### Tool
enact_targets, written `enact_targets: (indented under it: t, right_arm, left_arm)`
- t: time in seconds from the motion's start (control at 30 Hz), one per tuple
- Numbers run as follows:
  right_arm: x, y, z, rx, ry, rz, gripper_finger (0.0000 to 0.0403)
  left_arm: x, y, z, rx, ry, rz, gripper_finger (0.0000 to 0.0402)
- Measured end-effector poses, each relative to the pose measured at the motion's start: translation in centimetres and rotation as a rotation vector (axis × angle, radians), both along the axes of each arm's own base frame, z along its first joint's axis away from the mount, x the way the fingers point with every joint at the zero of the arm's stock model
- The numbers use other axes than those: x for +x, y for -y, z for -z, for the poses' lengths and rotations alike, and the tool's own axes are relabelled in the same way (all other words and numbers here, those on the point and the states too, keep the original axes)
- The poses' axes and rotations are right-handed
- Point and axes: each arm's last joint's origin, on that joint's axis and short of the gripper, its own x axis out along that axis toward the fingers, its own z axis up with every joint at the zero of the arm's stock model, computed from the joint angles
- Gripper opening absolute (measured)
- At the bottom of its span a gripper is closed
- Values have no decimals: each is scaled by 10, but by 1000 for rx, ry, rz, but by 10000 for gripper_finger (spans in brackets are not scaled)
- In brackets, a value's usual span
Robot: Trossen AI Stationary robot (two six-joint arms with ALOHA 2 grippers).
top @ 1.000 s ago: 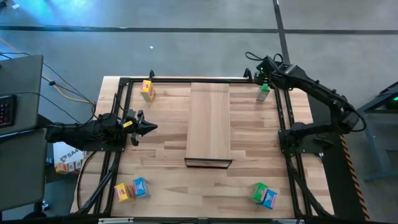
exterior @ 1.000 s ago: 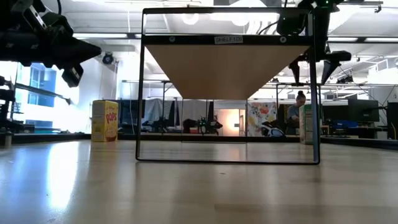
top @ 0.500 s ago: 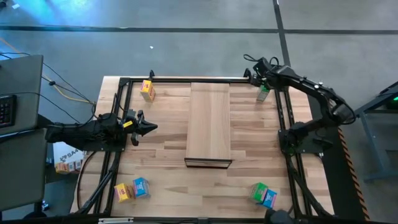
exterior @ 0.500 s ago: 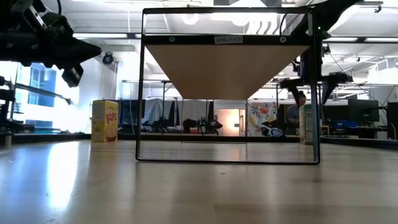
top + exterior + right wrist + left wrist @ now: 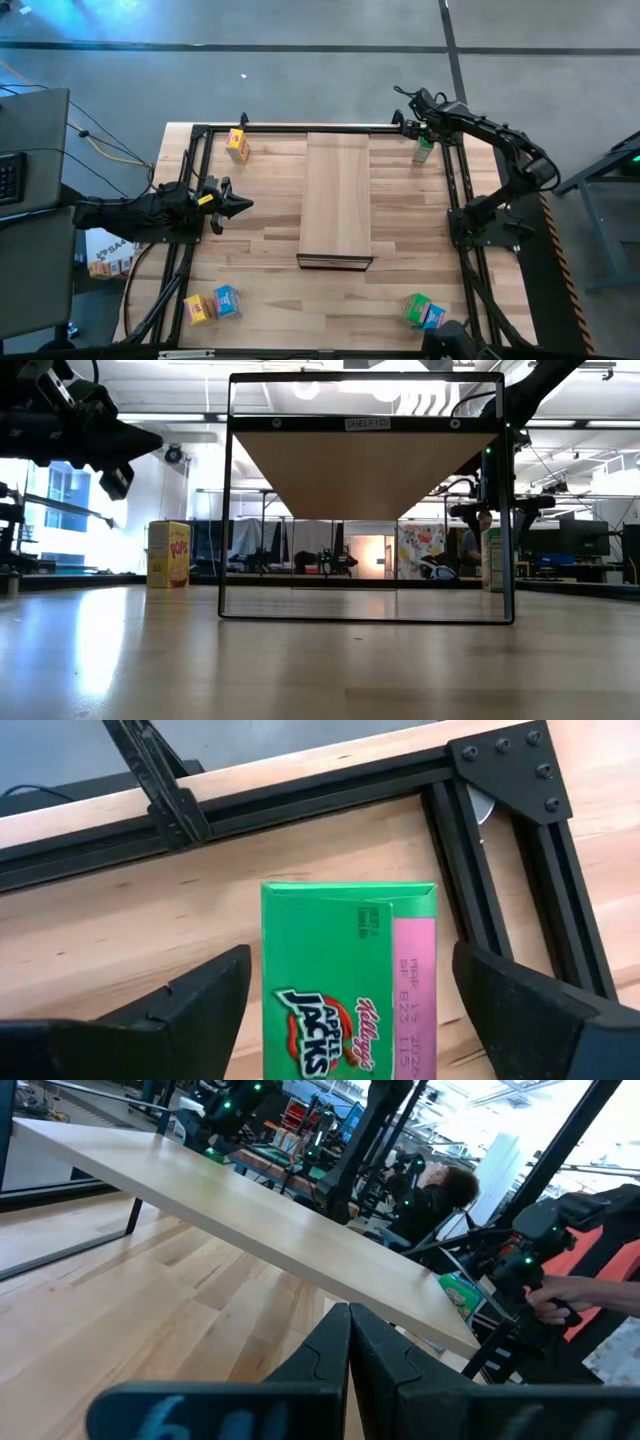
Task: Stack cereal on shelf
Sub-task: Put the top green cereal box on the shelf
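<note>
My fingers reach down on both sides of the green cereal box (image 5: 350, 982). My right gripper is ready to close and would catch the box.
A green cereal box (image 5: 350, 982) stands upright on the table at the far right corner (image 5: 423, 150), beside the black frame rail. My right gripper (image 5: 350, 958) hangs over it, pointing steeply down and open, one finger on either side of the box and clear of it. A yellow box (image 5: 237, 145) stands at the far left. A yellow and blue pair (image 5: 212, 304) sits near left, and a green and blue pair (image 5: 424, 312) near right. The shelf (image 5: 337, 195) is a pale wood panel raised in the middle. My left gripper (image 5: 235, 205) waits shut at the left, pointing level toward the shelf.
Black frame rails (image 5: 455, 175) run along the table's sides and far edge, and a corner bracket (image 5: 510, 765) lies close to the green box. The shelf's black posts (image 5: 505, 500) stand away from my right gripper. A person (image 5: 440, 1185) is in the room beyond the table.
My right gripper has come down toward the green box at the far right corner, tipping further downward as it went. Its fingers stay wide apart. The boxes and the shelf stand as before.
</note>
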Motion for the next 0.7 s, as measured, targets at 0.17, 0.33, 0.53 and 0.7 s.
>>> enact_targets:
  t: [0.17,0.33,0.53,0.7]
  right_arm:
    - [1,1,3,23,15,-11,288]
    - [1,0,4,35,11,-22,255]
    - [0,-1,4,52,-14,-52,206]
    - [-1,-4,2,75,-24,-102,167]
  left_arm:
    - [0,0,0,0,0,1,1]
    - [0,0,0,0,0,0,1]
    - [0,0,0,0,0,0,1]
    - [0,0,0,0,-1,0,1]
